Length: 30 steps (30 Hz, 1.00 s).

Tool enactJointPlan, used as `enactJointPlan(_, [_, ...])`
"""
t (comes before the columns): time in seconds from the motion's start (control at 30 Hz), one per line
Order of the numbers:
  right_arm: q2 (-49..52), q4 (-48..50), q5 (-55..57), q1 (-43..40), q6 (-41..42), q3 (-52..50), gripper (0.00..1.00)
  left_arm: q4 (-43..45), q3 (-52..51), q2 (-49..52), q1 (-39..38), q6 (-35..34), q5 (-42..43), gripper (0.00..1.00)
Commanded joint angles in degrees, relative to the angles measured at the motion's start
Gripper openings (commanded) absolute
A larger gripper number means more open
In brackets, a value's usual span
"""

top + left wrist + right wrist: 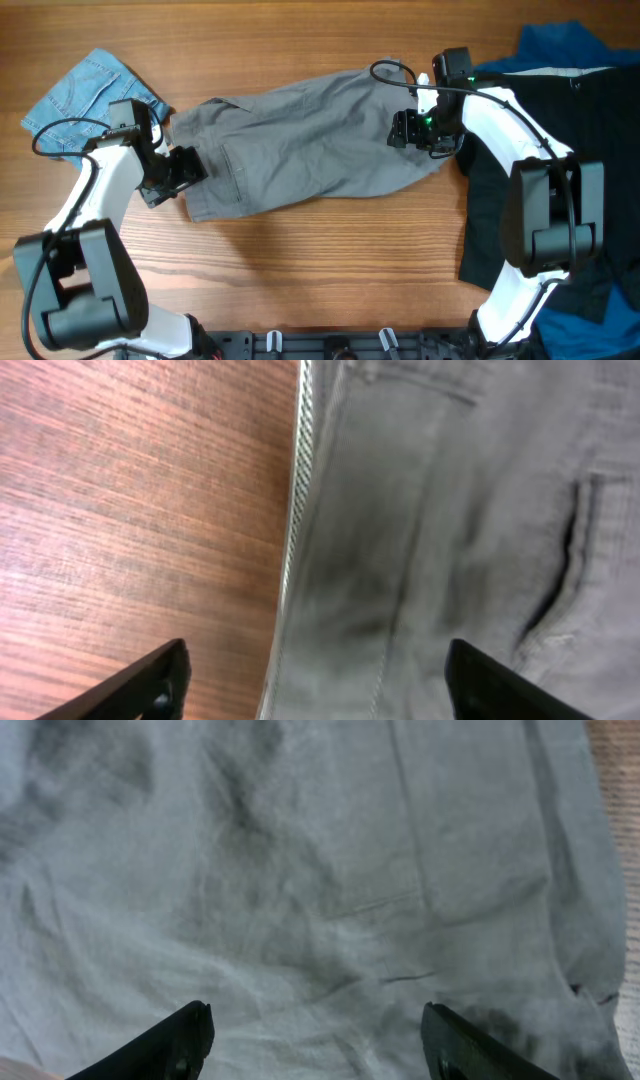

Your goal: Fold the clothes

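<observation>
Next, my left gripper grabs the grey shorts (300,140) by the waistband beside the slit pocket to fold that end of the shorts over the rest.
The grey shorts (300,140) lie spread flat across the middle of the table. My left gripper (180,170) is open over their left edge; the left wrist view shows the waistband, a slit pocket (560,575) and my open fingers (315,685) straddling the edge. My right gripper (408,130) is open over the shorts' right part; the right wrist view shows wrinkled grey cloth (320,900) between spread fingers (315,1040). Light-blue denim shorts (85,90) lie at the far left. Black (520,190) and dark-blue (560,45) pieces lie at the right.
The wooden table (320,270) shows bare in front of the shorts. The right arm reaches over the black garment. A black rail (330,345) runs along the near edge.
</observation>
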Motion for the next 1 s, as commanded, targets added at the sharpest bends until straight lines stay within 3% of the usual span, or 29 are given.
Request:
enactJointPlan(0.0, [0.87,0.52,-2.14,0.13,-1.95,-0.83,0.71,3.69,-2.36,3.74,0.48,4.96,5.11,0.87])
enactJointPlan(0.07, [0.87,0.92,-2.12,0.13,-1.92,-0.83,0.71,4.37,-2.49,6.60,0.48,8.31,9.57,0.85])
enactJointPlan(0.13, [0.87,1.16,-2.12,0.13,-1.77,-0.83,0.72,4.68,-2.49,9.31,0.48,9.90,11.63,0.75])
enactJointPlan(0.2, [0.87,1.29,-1.73,0.07,-1.77,-0.83,0.72,4.79,-2.49,12.46,0.48,10.64,12.68,0.56])
enactJointPlan(0.23, [0.87,1.29,-1.75,0.09,-1.77,-0.83,0.72,4.81,-2.49,14.23,0.48,10.62,12.70,0.39])
enactJointPlan(0.33, [0.87,1.33,-1.75,0.09,-1.79,-0.83,0.69,4.31,-2.49,17.53,0.48,10.62,13.07,0.05])
enactJointPlan(0.47, [0.72,0.66,-1.77,0.00,-1.79,-0.76,0.47,0.31,-1.42,15.76,1.14,10.56,11.52,0.04])
enactJointPlan(0.57, [-1.27,-1.01,-1.75,-0.50,-1.84,-0.76,0.45,-10.54,4.59,13.09,2.82,10.12,6.12,0.04])
enactJointPlan(0.63, [-4.28,-1.53,-1.77,-0.81,-1.79,-0.76,0.45,-22.99,13.77,9.92,4.39,7.78,-3.10,0.04])
enactJointPlan(0.73, [-8.20,-1.03,-1.77,-0.83,-0.98,-0.76,0.44,-34.69,27.63,6.75,5.09,4.22,-10.40,0.04])
enactJointPlan(0.87, [-9.77,-0.13,-1.75,-0.83,0.00,-0.76,0.44,-39.54,39.85,3.78,2.25,4.11,-5.33,0.04])
enactJointPlan(0.97, [-9.75,-0.07,-1.75,-0.83,0.20,-0.76,0.44,-38.25,40.13,2.45,-2.62,4.09,-0.55,0.04])
